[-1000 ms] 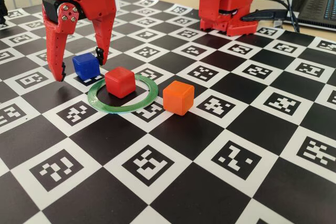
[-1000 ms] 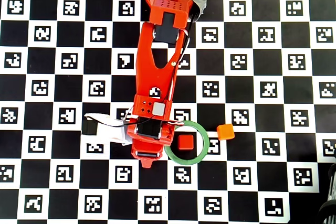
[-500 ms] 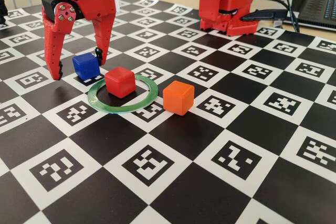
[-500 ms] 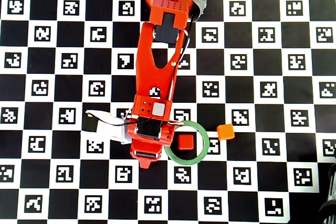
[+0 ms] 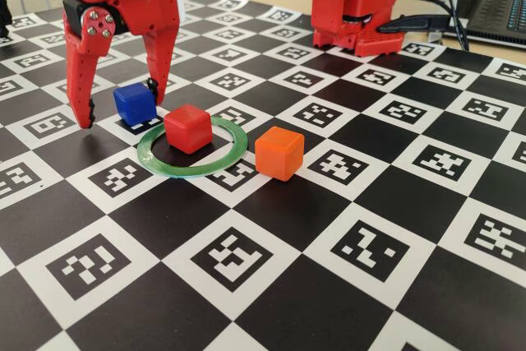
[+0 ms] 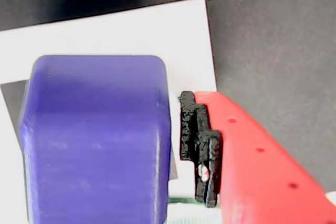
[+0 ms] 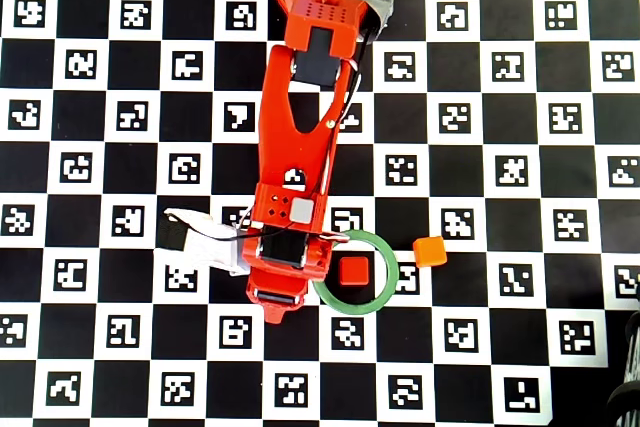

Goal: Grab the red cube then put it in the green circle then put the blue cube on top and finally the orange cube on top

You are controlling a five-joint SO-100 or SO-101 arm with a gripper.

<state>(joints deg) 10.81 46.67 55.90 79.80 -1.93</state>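
Note:
Next, the gripper takes hold of the blue cube's sides, so the blue cube's bottom stays free to rest on the red cube (image 5: 188, 128).
The red cube (image 5: 188, 128) sits inside the green circle (image 5: 233, 156) in the fixed view. In the overhead view the red cube (image 7: 353, 271) and the green circle (image 7: 392, 259) also show. The blue cube (image 5: 134, 104) stands on the mat just outside the ring's far left rim. My gripper (image 5: 120, 111) is open and low, with one finger on each side of the blue cube. In the wrist view the blue cube (image 6: 97, 140) fills the left, with a small gap to my black finger pad (image 6: 202, 145). The orange cube (image 5: 279, 153) stands right of the ring. My arm hides the blue cube in the overhead view.
The arm's red base (image 5: 353, 2) stands at the back of the checkerboard marker mat (image 5: 271, 285). A laptop (image 5: 501, 6) and black cables (image 5: 427, 22) lie at the back right. The orange cube also shows in the overhead view (image 7: 430, 251).

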